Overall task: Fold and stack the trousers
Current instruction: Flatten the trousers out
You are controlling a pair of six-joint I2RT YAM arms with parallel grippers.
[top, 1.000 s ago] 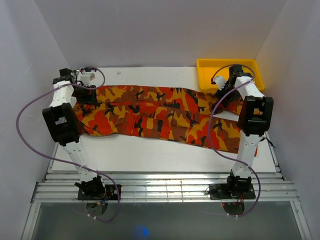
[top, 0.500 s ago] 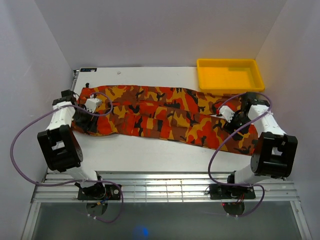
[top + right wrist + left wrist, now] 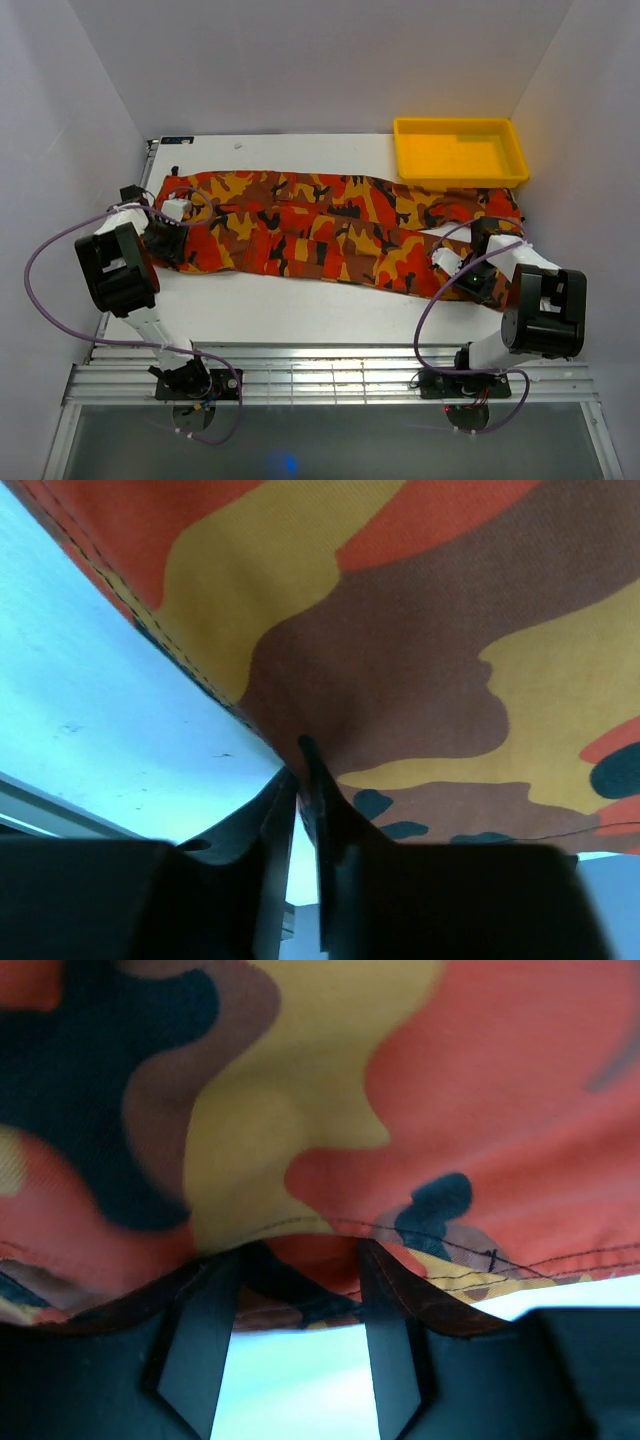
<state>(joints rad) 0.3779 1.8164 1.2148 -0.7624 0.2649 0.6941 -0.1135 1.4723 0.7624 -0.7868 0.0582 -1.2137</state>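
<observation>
The left gripper should close on the trousers now, since its fingers are past the stitched edge, on both sides of the lower cloth fold.
The camouflage trousers lie flat and stretched out across the white table, waist end at the left. My left gripper sits at the near left corner of the cloth. In the left wrist view the trousers fill the frame, and the left gripper stands open with the stitched edge lying over its fingertips. My right gripper is at the near right leg edge. The right wrist view shows the right gripper shut, pinching the edge of the trousers.
A yellow plastic tray stands at the far right corner, just beyond the trouser legs. White walls close in the table on three sides. A slatted metal rail with both arm bases runs along the near edge.
Both arms came from the far side of the trousers to their near edge. The right gripper has shut on the cloth edge; the left stays open.
</observation>
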